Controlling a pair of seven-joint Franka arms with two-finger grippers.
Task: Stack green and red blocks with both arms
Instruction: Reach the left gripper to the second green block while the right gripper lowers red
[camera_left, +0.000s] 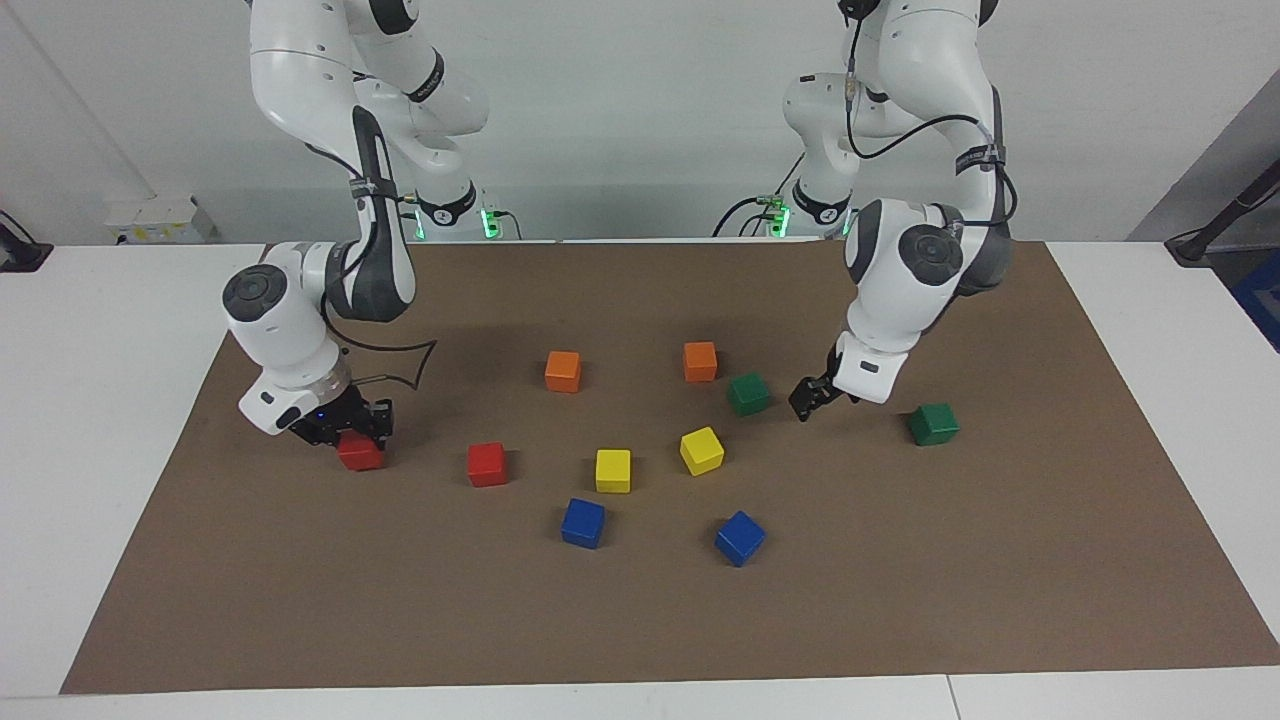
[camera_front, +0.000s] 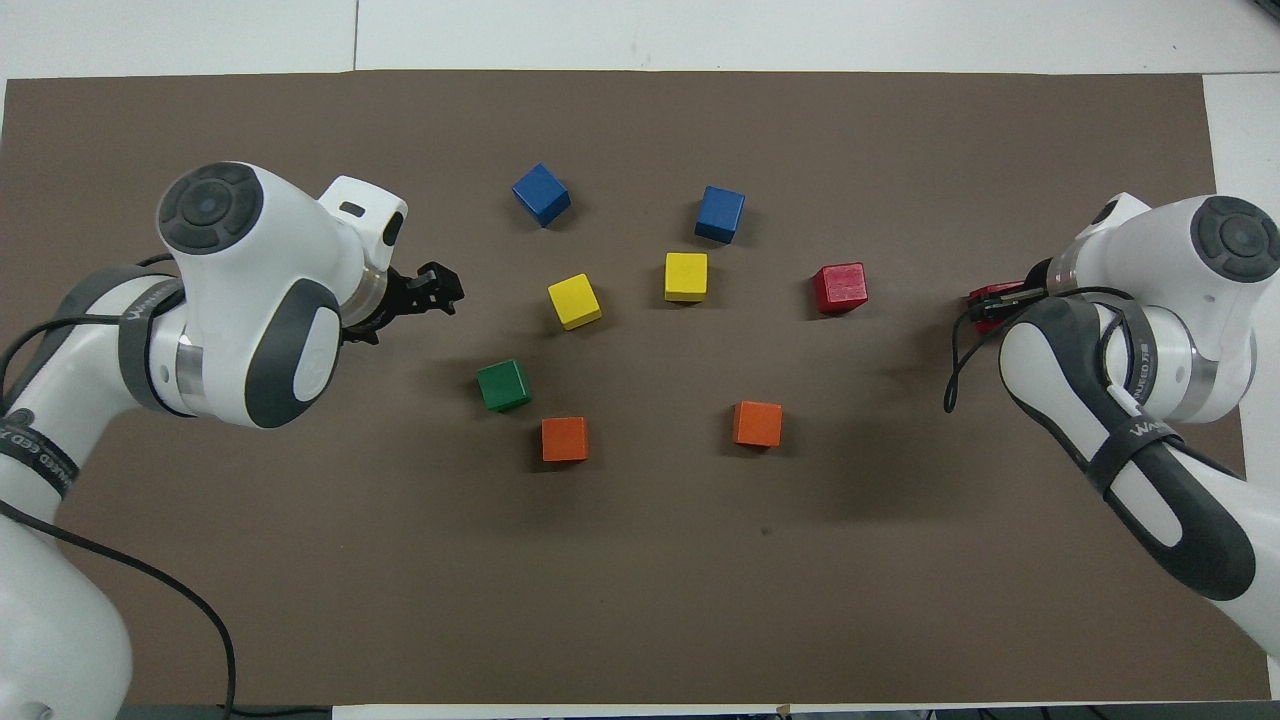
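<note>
I need to release the red block (camera_front: 982, 324) from my right gripper, because it sits low on the brown mat and would stay standing.
My right gripper (camera_left: 356, 443) is shut on a red block (camera_left: 362, 458), low over the mat at the right arm's end; whether the block rests on the mat I cannot tell. In the overhead view only a sliver of that red block (camera_front: 985, 297) shows at the right gripper (camera_front: 997, 300). A second red block (camera_left: 487, 464) lies free toward the middle. My left gripper (camera_left: 806, 400) hangs open and holds nothing, beside a green block (camera_left: 748, 393). Another green block (camera_left: 933, 424) sits alone toward the left arm's end, hidden under the arm in the overhead view.
Two orange cubes (camera_left: 563, 371) (camera_left: 700, 361), two yellow cubes (camera_left: 613, 470) (camera_left: 701, 450) and two blue cubes (camera_left: 582, 523) (camera_left: 739, 538) are scattered mid-table on the brown mat (camera_left: 640, 620). The free green block stands next to one orange cube.
</note>
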